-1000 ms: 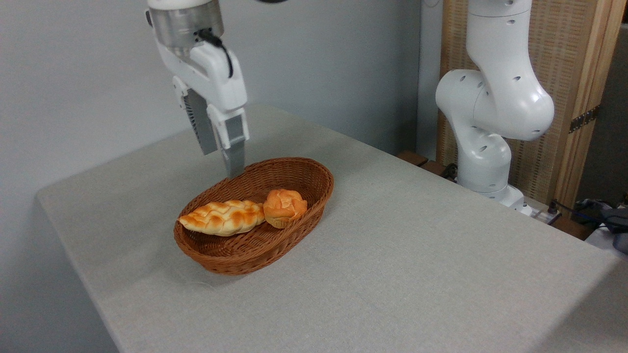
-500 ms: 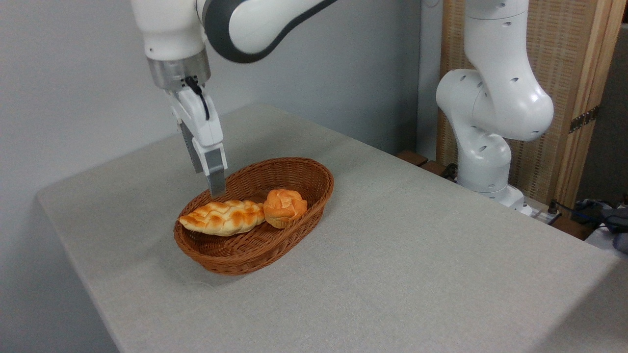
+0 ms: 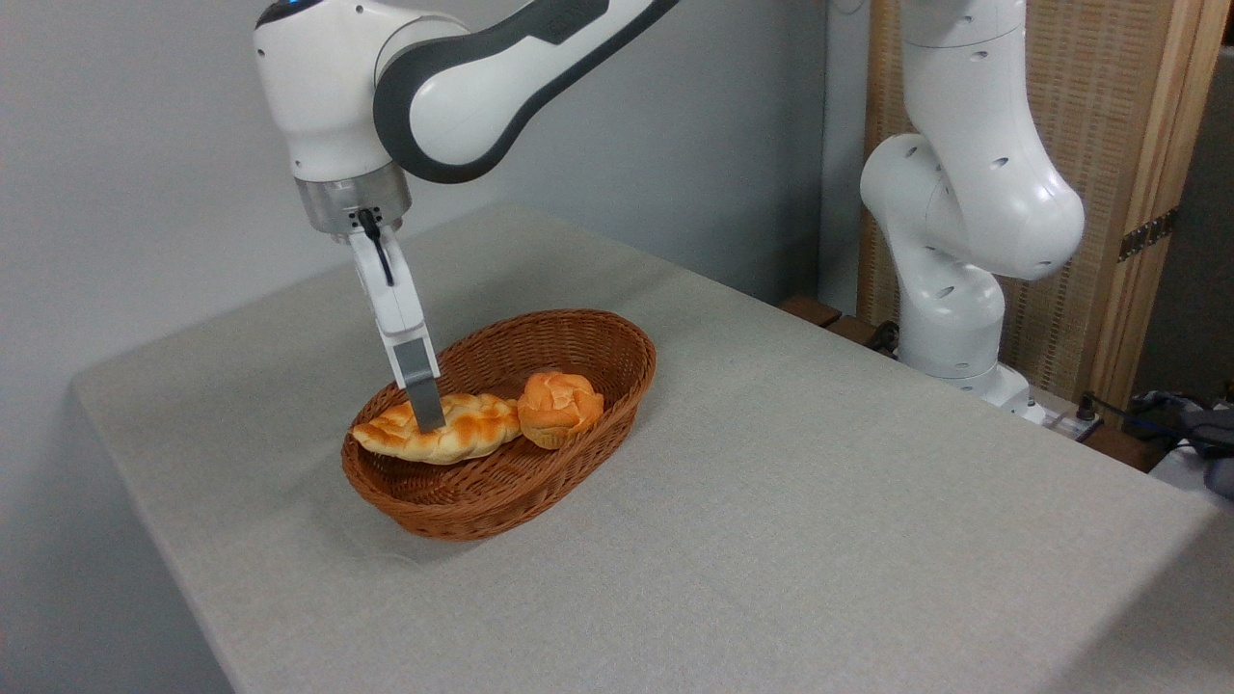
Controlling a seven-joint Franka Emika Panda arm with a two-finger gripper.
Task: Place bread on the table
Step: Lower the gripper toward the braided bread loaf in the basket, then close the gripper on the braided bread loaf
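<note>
The gripper grabs the braided bread by its middle [image 3: 456, 434] next, to move the bread out of the basket [image 3: 588, 333] onto the table.
The bread [image 3: 453, 432], a long braided golden loaf, lies in the left half of the brown wicker basket [image 3: 588, 333] on the grey-clothed table [image 3: 819, 501]. My gripper [image 3: 428, 420] reaches down into the basket over the loaf's middle. It is turned edge-on to the camera, so its near finger [image 3: 421, 386] covers part of the loaf and the far finger is hidden behind it. The loaf rests flat on the basket floor and the gripper stands open astride it, not closed on it.
A small round orange bun [image 3: 559, 407] sits in the basket, touching the loaf's right end. The arm's white base [image 3: 950, 318] stands at the table's far right edge, in front of a wooden panel. Cables lie at the right border.
The gripper has come down and to the left from above the basket's back rim to the loaf, turning edge-on. The loaf, bun and basket have not moved.
</note>
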